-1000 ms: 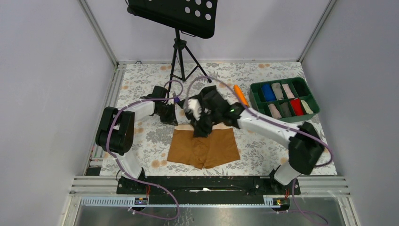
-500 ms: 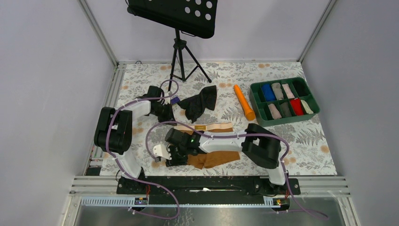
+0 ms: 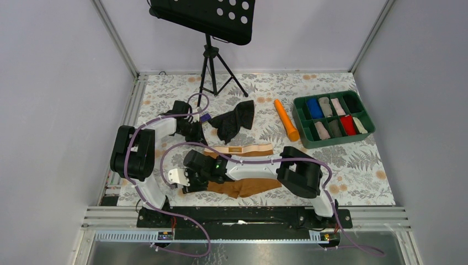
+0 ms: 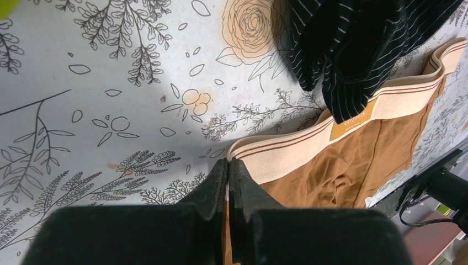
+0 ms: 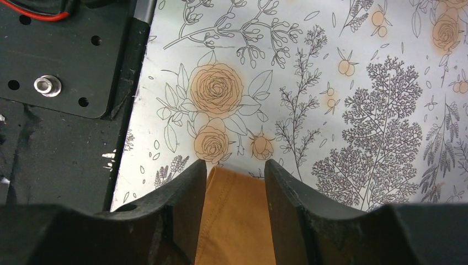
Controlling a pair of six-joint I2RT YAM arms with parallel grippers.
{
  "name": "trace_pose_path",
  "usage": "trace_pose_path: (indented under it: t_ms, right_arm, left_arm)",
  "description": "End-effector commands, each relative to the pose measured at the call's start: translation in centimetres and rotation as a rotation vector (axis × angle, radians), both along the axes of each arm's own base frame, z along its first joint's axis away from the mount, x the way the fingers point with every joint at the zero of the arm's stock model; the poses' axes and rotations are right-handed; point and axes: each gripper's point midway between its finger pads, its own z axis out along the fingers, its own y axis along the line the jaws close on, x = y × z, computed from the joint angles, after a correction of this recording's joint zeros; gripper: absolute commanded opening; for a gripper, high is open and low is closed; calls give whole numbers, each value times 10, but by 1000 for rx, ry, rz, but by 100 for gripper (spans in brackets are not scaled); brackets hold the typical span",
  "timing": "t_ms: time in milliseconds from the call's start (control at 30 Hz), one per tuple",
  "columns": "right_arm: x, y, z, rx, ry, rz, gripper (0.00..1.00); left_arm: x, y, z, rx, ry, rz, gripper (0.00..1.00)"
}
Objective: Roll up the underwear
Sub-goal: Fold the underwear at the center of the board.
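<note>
My right gripper needs to fold that side of the underwear over for rolling, so it should next grab the underwear's near hem corner (image 5: 233,183), matching the waistband corner already held.
The caramel-brown underwear (image 3: 248,186) lies at the near middle of the table, its pale beige waistband (image 3: 237,150) on the far side. My left gripper (image 3: 203,144) is at the waistband's left corner. In the left wrist view its fingers are pressed together (image 4: 228,163) on that corner of the waistband (image 4: 298,149), with brown cloth (image 4: 353,165) beyond. My right gripper (image 3: 190,185) reaches across the garment to its near left corner. In the right wrist view its fingers stand apart (image 5: 234,165), with a brown hem corner (image 5: 237,221) lying between them.
A black striped garment (image 3: 234,121) lies just behind the waistband and overlaps it in the left wrist view (image 4: 359,44). An orange cylinder (image 3: 286,126) and a green tray (image 3: 301,118) of rolled cloths are at the back right. A tripod (image 3: 209,72) stands behind. A black base plate (image 5: 55,55) borders the near table edge.
A second ago my right gripper was above the underwear, and the black garment already lay behind it. That garment now lies behind it, and the right gripper has come to the near left corner, moving well left and down.
</note>
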Motion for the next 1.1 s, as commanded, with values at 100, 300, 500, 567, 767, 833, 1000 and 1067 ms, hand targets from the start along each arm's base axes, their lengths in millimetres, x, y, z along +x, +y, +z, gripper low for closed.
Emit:
trace_pose_path:
  t_ms: [100,300,500,567,767,833,1000,1067]
  right_arm:
    - [-6,5,-10,4,3,12,49]
    - [-8,-3,-26,-26,11,8,47]
    - [-9,-7,-33,-43,17,9,45]
    - [-9,-8,-37,-50,19,9,43]
    - [-15,-4,-34,-40,48,20,23]
    - [-16,5,-22,-19,65,24,12]
    - [-20,28,14,45,118,28,0]
    - [-22,37,28,68,136,29,0]
  left_arm:
    - [4,-2,5,-38,-9,6,0]
    - [5,-1,6,-38,-10,10,0]
    - [5,0,5,-39,-8,11,0]
    - [6,0,6,-40,-10,14,0]
    - [6,2,10,-34,-19,14,0]
    - [8,5,13,-25,-33,16,0]
    - [15,21,28,5,-70,37,0]
    - [20,29,38,8,-101,53,0]
